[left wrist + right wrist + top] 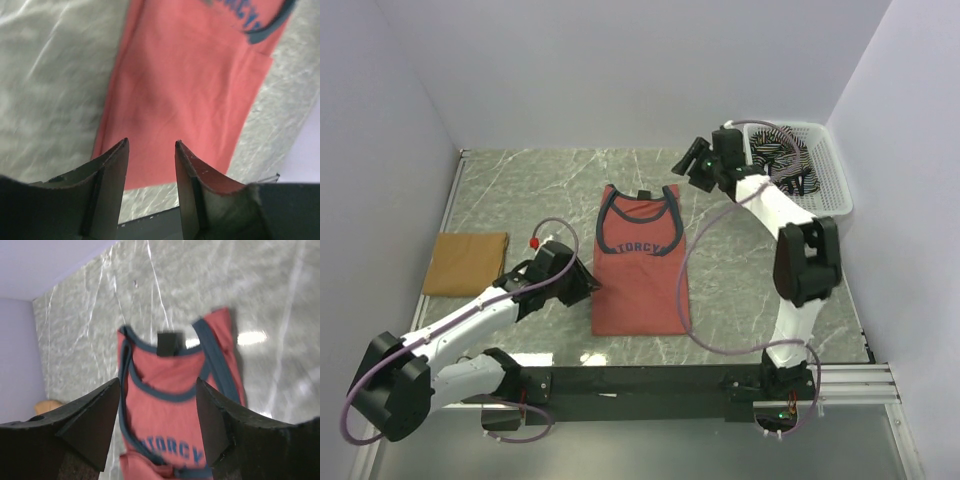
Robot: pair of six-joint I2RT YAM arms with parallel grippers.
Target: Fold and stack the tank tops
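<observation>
The red tank top needs to be folded toward its straps, so my left gripper should next grip the red tank top's near hem corner (599,329) (127,181). The other hem corner is for my right gripper to take.
A brick-red tank top (640,270) with dark lettering lies flat in the middle of the table, folded into a long narrow strip with the straps at the far end. My left gripper (585,285) hovers at its near left edge, open, with only cloth (190,85) and table showing between the fingers (114,170). My right gripper (686,168) hangs above the far right strap, wide open and holding nothing, and looks down on the neckline (170,405). A folded mustard-tan tank top (466,263) rests at the left. The striped tank top (782,155) lies in the basket.
A white mesh basket (832,185) stands at the far right corner against the wall. The right arm's pink cable (688,300) loops down beside the red top's right edge. A black rail (650,380) runs along the near table edge. White walls close in the sides and back.
</observation>
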